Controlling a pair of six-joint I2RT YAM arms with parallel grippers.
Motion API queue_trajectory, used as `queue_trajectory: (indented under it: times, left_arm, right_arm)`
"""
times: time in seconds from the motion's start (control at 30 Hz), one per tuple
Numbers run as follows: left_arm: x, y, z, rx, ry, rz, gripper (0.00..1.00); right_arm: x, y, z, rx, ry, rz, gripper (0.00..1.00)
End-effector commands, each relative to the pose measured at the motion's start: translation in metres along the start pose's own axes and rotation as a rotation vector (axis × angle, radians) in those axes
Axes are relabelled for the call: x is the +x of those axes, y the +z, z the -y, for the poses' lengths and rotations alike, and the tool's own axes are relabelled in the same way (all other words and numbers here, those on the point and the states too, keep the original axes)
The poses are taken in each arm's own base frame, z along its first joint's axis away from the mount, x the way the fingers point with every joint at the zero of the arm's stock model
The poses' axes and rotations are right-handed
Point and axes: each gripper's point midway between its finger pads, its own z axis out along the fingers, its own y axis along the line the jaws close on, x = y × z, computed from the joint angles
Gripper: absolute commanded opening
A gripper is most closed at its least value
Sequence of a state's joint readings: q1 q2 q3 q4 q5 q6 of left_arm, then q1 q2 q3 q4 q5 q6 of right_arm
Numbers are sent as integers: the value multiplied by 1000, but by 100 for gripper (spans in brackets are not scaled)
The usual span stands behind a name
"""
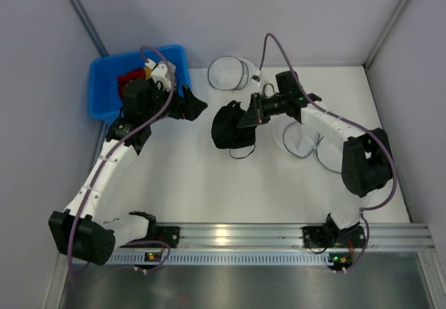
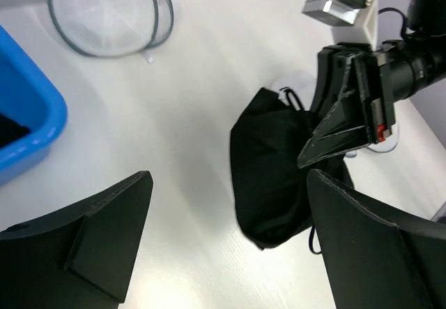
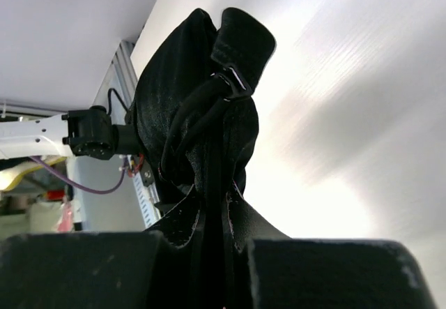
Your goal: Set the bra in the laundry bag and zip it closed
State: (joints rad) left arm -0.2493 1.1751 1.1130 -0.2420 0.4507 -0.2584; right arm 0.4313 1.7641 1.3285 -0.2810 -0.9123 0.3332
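Observation:
I should next pinch the open laundry bag with my left gripper by its thin dark hoop edge (image 1: 288, 148). This keeps the bag's opening open so the bra (image 1: 228, 132) can go inside.
My right gripper (image 1: 244, 115) is shut on the black bra (image 1: 228, 132) and holds it bunched at the middle of the table. A thin strap loops out below the bra. In the right wrist view the fabric (image 3: 188, 107) is pinched between my fingertips (image 3: 210, 211). The laundry bag (image 1: 304, 145), see-through mesh with thin dark hoops, lies open on the table under the right arm, to the right of the bra. My left gripper (image 1: 194, 107) is open and empty, left of the bra. The left wrist view shows the bra (image 2: 272, 176) ahead of its jaws (image 2: 230, 183).
A blue bin (image 1: 104, 79) with a red garment (image 1: 129, 80) stands at the back left, behind the left gripper. A whiter round mesh case (image 1: 230, 72) lies at the back centre and also shows in the left wrist view (image 2: 104, 12). Walls close in on both sides.

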Motion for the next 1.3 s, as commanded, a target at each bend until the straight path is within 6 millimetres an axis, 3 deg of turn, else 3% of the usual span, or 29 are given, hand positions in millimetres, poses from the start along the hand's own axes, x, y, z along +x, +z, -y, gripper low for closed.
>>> queue_trajectory:
  times: [0.0, 0.07, 0.13, 0.17, 0.2, 0.27, 0.3, 0.33, 0.37, 0.4, 0.43, 0.47, 0.5, 0.57, 0.63, 0.67, 0.8, 0.93, 0.97, 1.0, 1.27]
  left_arm:
    - [-35, -15, 4, -33, 96, 86, 98]
    - [-38, -12, 11, 15, 126, 78, 98]
    - [-36, -3, 19, 70, 93, 50, 98]
    - [-34, 2, 25, 98, 93, 34, 98]
    - [-27, 12, 25, 110, 86, 6, 98]
    - [-21, 24, 42, 154, 112, -21, 98]
    - [-14, 35, 45, 166, 110, -48, 98]
    - [-15, 41, 53, 185, 121, -48, 98]
    - [-8, 48, 68, 221, 130, -64, 98]
    - [-1, 62, 72, 225, 117, -79, 98]
    - [4, 70, 76, 228, 111, -92, 98]
    - [14, 78, 91, 258, 112, -121, 97]
    - [25, 94, 92, 252, 89, -157, 95]
    - [43, 109, 103, 251, 88, -196, 91]
    - [63, 127, 107, 247, 113, -241, 84]
    - [73, 131, 120, 269, 127, -260, 82]
    - [108, 162, 139, 311, 155, -343, 76]
    - [117, 192, 147, 318, 142, -361, 68]
    - [129, 201, 147, 321, 139, -384, 67]
    - [122, 207, 152, 332, 140, -368, 67]
    - [139, 239, 167, 396, 120, -396, 65]
  right_arm:
    - [-40, -48, -22, 48, -174, 135, 0]
    - [-51, -69, -27, 81, -216, 189, 0]
    - [-58, -94, -18, 121, -200, 237, 0]
    - [-59, -108, -26, 117, -216, 262, 0]
    - [-62, -126, -18, 145, -207, 293, 0]
    - [-49, -148, -19, 153, -194, 295, 0]
    - [-46, -165, -10, 177, -172, 319, 0]
    - [-32, -176, -9, 190, -154, 311, 0]
    - [-25, -183, -9, 189, -147, 315, 0]
    - [-20, -206, 9, 239, -99, 357, 0]
    - [-14, -217, 11, 253, -82, 373, 0]
    - [-4, -225, 9, 254, -78, 369, 0]
    - [0, -247, 18, 302, -68, 396, 0]
    - [23, -259, 21, 331, -48, 358, 0]
    - [30, -284, 34, 405, -82, 354, 0]
    - [45, -291, 34, 411, -10, 342, 0]
    - [73, -301, 46, 424, 23, 267, 0]
    - [92, -298, 54, 394, 60, 207, 0]
    - [94, -297, 55, 392, 70, 201, 0]
    - [95, -297, 57, 391, 76, 197, 0]
    - [103, -295, 69, 390, 121, 154, 0]
